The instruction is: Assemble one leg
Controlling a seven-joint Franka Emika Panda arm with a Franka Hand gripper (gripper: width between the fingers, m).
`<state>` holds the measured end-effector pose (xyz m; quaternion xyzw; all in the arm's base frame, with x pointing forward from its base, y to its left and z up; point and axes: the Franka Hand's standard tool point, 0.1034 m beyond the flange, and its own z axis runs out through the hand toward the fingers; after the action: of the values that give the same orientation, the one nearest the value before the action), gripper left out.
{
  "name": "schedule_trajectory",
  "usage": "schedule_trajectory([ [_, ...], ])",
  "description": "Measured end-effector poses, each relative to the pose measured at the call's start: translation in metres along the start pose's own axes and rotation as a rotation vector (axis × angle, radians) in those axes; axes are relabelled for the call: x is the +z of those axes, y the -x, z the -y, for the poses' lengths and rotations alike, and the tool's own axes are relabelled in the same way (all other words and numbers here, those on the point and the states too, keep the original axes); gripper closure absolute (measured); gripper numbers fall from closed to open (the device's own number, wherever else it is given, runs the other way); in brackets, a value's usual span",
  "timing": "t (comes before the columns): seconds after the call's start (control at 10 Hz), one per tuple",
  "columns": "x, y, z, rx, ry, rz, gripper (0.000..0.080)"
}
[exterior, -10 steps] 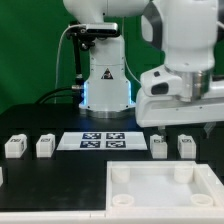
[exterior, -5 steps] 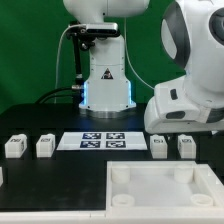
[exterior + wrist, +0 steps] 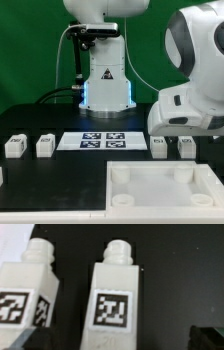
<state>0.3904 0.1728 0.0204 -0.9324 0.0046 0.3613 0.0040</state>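
The leg's knobbed end needs to stay free for the tabletop's corner socket. My gripper should next take hold of the leg by its tagged body.
Several white legs with marker tags lie on the black table. In the exterior view two lie at the left and two at the right. The arm's white hand hangs low over the right pair, and its fingers hardly show there. In the wrist view one leg lies centred between my fingertips and a second leg lies beside it. My gripper is open and holds nothing; one dark fingertip shows well apart from the centred leg.
The large white tabletop with round corner sockets lies at the front of the table. The marker board lies flat in the middle, in front of the robot base.
The arm's hand has moved down and toward the exterior view's right, and now hangs lower over the right pair of legs. No part has moved.
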Motion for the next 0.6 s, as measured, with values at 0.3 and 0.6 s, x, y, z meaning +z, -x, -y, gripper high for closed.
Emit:
schedule_trajectory([
  [0.3, 0.0107, -0.0011, 0.0003, -0.002, 0.002, 0.019, 0.0151],
  [0.6, 0.0108, -0.0011, 0.0003, -0.003, 0.002, 0.019, 0.0178],
])
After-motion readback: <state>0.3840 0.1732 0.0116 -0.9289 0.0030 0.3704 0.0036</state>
